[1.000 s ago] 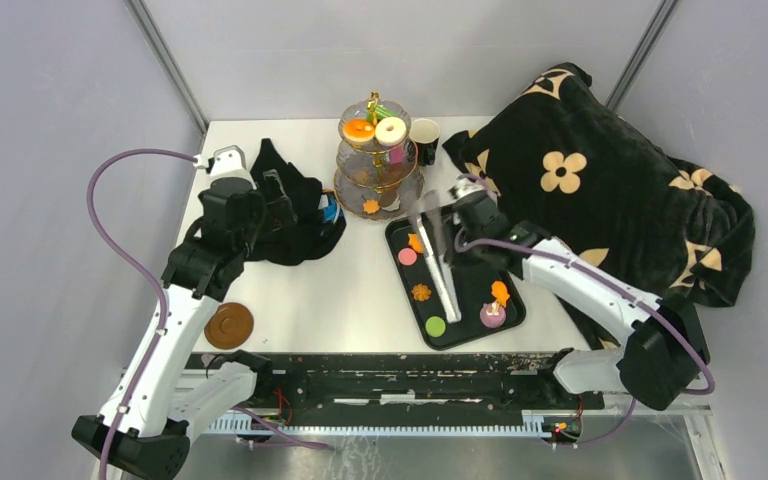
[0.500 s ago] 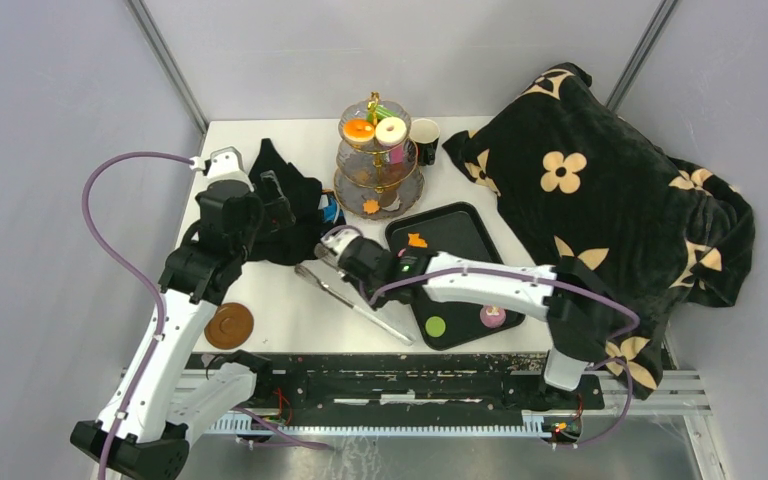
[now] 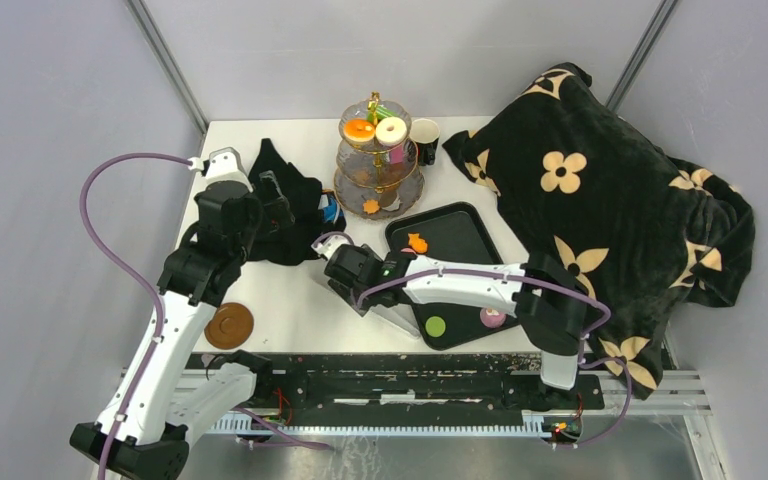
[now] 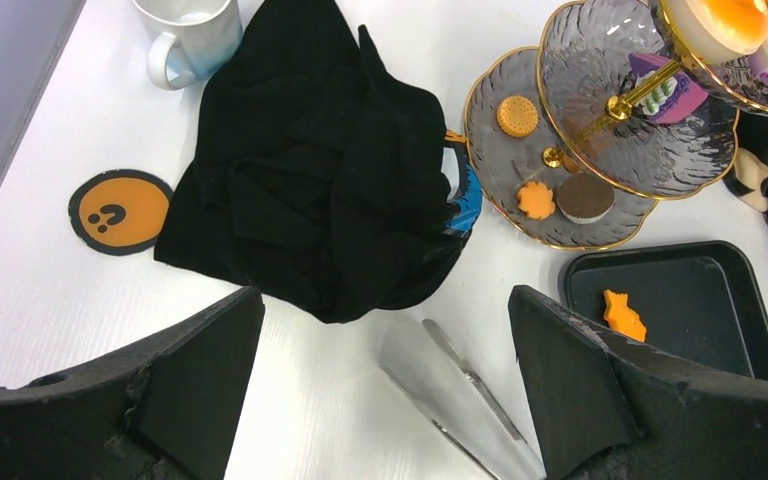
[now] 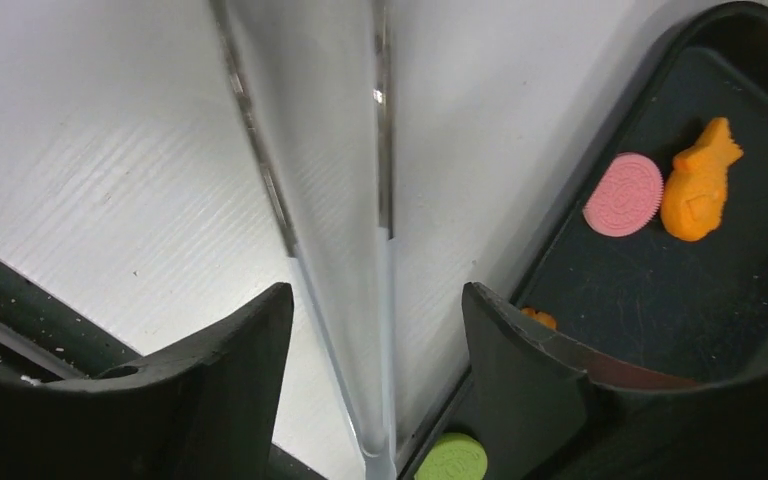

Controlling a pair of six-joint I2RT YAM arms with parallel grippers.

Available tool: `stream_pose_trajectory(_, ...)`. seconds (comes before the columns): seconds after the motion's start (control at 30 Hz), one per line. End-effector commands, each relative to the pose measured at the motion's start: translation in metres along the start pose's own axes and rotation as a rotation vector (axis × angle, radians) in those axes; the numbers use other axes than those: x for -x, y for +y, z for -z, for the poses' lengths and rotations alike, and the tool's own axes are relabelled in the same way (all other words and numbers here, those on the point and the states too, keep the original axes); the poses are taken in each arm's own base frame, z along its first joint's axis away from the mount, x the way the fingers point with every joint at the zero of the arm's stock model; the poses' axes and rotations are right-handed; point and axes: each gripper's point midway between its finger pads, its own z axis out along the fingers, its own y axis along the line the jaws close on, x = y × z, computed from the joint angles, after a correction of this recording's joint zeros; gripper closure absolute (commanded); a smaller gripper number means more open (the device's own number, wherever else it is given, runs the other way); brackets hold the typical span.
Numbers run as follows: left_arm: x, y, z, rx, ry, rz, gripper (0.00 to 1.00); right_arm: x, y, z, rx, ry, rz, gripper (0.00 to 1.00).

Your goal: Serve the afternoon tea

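My right gripper needs to lower first and then close on the metal tongs (image 5: 345, 200), since my fingers stop above the tongs' arms and would miss them by closing now.
The treats sit in two places. An orange donut (image 3: 359, 129) and a white donut (image 3: 392, 130) top the tiered stand (image 3: 378, 185), with orange cookies (image 4: 535, 199) lower down. The black tray (image 3: 460, 225) holds an orange fish shape (image 3: 417, 241), a pink disc (image 5: 623, 195), a green disc (image 3: 435, 326) and a pink piece (image 3: 492, 318). My right gripper (image 3: 370, 295) (image 5: 375, 300) is open just left of the tray, and blurred metal tongs (image 5: 345, 200) lie loose between its fingers, touching neither. My left gripper (image 3: 275, 200) (image 4: 385, 330) hangs open and empty above the black cloth (image 4: 330, 190).
The black blanket with cream flowers (image 3: 600, 200) covers the right side and hangs over the table's edge. A paper cup (image 3: 424, 133) stands beside the stand. A white mug (image 4: 188, 35) and an orange coaster (image 4: 120, 210) lie near the cloth.
My right arm swung the tongs from above the tray to the table left of it, then opened its jaws and let them go. The left arm has not moved.
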Motion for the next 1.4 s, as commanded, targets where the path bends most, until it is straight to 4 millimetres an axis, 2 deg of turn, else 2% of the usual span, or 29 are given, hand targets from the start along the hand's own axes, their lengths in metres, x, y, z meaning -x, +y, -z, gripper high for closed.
stream_pose_trajectory(0.0,0.025,-0.007,0.005,-0.024,-0.073,0.048,0.01,0.039,-0.017,0.038,-0.005,-0.164,-0.127,0.29)
stream_pose_trajectory(0.03,0.025,-0.007,0.005,-0.024,-0.073,0.049,0.01,0.038,-0.016,0.041,0.011,-0.179,-0.152,0.27)
stream_pose_trajectory(0.07,0.025,-0.007,0.005,-0.025,-0.072,0.05,0.01,0.028,-0.015,0.04,0.027,-0.173,-0.164,0.24)
stream_pose_trajectory(0.2,0.021,-0.01,0.003,-0.041,-0.056,0.05,0.01,0.008,-0.002,0.041,0.112,-0.15,-0.221,0.12)
stream_pose_trajectory(0.33,0.016,-0.015,-0.001,-0.055,-0.035,0.056,0.01,-0.009,0.005,0.029,0.14,-0.137,-0.234,0.07)
stream_pose_trajectory(0.7,0.013,-0.019,-0.003,-0.075,-0.018,0.052,0.01,-0.036,0.013,-0.015,0.102,-0.045,-0.15,0.07)
stream_pose_trajectory(0.9,0.012,-0.024,-0.003,-0.097,-0.005,0.056,0.01,-0.037,0.017,-0.033,0.088,-0.037,-0.119,0.12)
stream_pose_trajectory(1.03,0.012,-0.025,-0.003,-0.099,-0.004,0.051,0.01,-0.047,0.022,-0.047,0.087,-0.01,-0.119,0.2)
stream_pose_trajectory(1.13,0.014,-0.025,-0.002,-0.101,-0.005,0.049,0.01,-0.055,0.021,-0.049,0.082,-0.006,-0.135,0.31)
stream_pose_trajectory(1.23,0.014,-0.025,-0.002,-0.102,-0.004,0.05,0.01,-0.059,0.023,-0.049,0.096,-0.005,-0.145,0.47)
stream_pose_trajectory(1.27,0.014,-0.026,-0.002,-0.102,-0.003,0.051,0.01,-0.061,0.024,-0.048,0.103,-0.005,-0.145,0.58)
stream_pose_trajectory(1.37,0.015,-0.027,-0.002,-0.107,-0.004,0.055,0.01,-0.058,0.023,-0.04,0.12,-0.016,-0.145,0.83)
